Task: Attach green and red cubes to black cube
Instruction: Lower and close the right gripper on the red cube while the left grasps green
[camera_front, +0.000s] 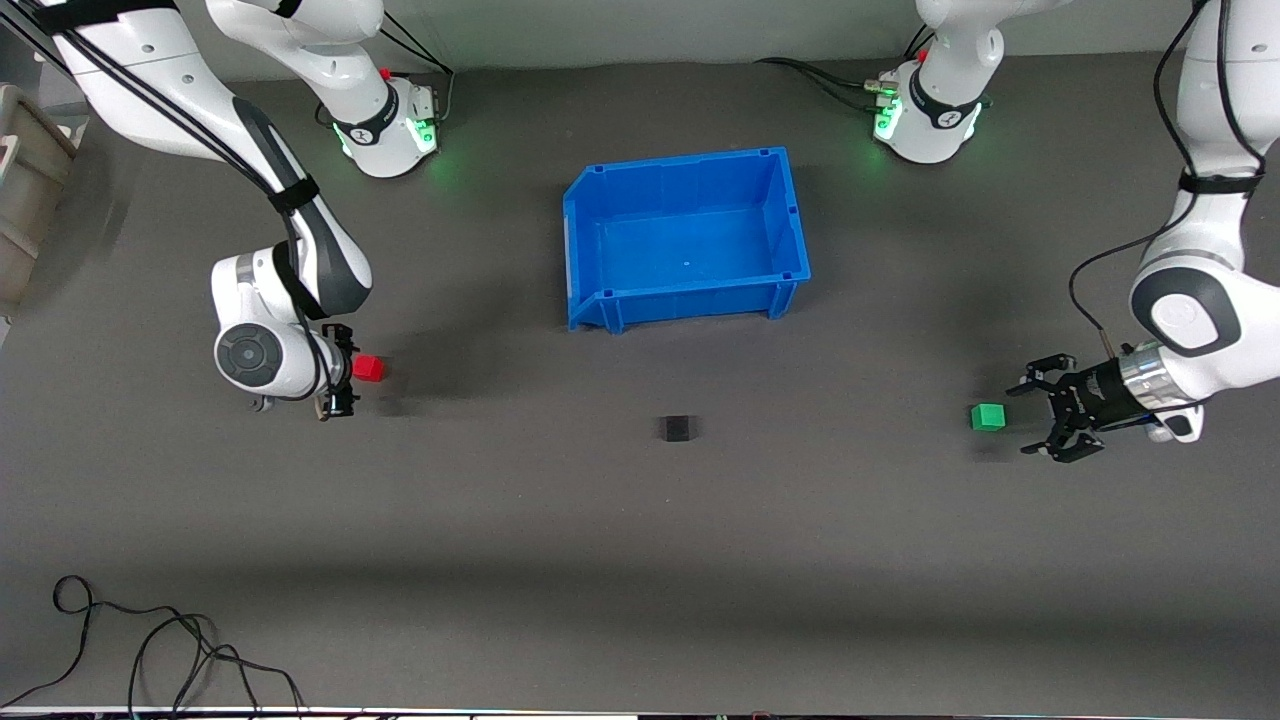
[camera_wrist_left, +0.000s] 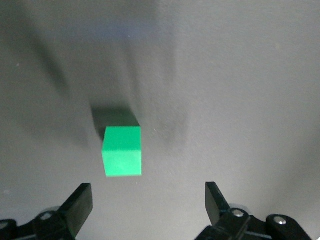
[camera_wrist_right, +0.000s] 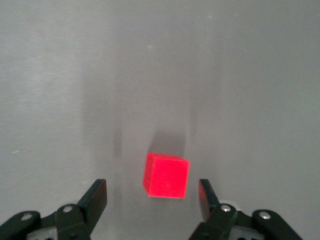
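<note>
Next, my left gripper grabs the green cube's two opposite sides, so the green cube's free side meets the black cube (camera_front: 678, 428).
The red cube (camera_front: 368, 368) lies on the dark table toward the right arm's end. My right gripper (camera_front: 345, 373) is open and low right beside it; in the right wrist view the red cube (camera_wrist_right: 166, 176) sits just at the fingertips of the gripper (camera_wrist_right: 152, 189), untouched. The green cube (camera_front: 987, 417) lies toward the left arm's end. My left gripper (camera_front: 1022, 420) is open beside it; in the left wrist view the green cube (camera_wrist_left: 122, 151) lies a little ahead of the gripper (camera_wrist_left: 147, 192), off toward one finger. The black cube (camera_front: 678, 428) lies alone mid-table between them.
An empty blue bin (camera_front: 690, 298) stands farther from the front camera than the black cube. A beige container (camera_front: 28, 190) sits at the right arm's end of the table. Loose black cables (camera_front: 150, 645) lie at the table's near edge.
</note>
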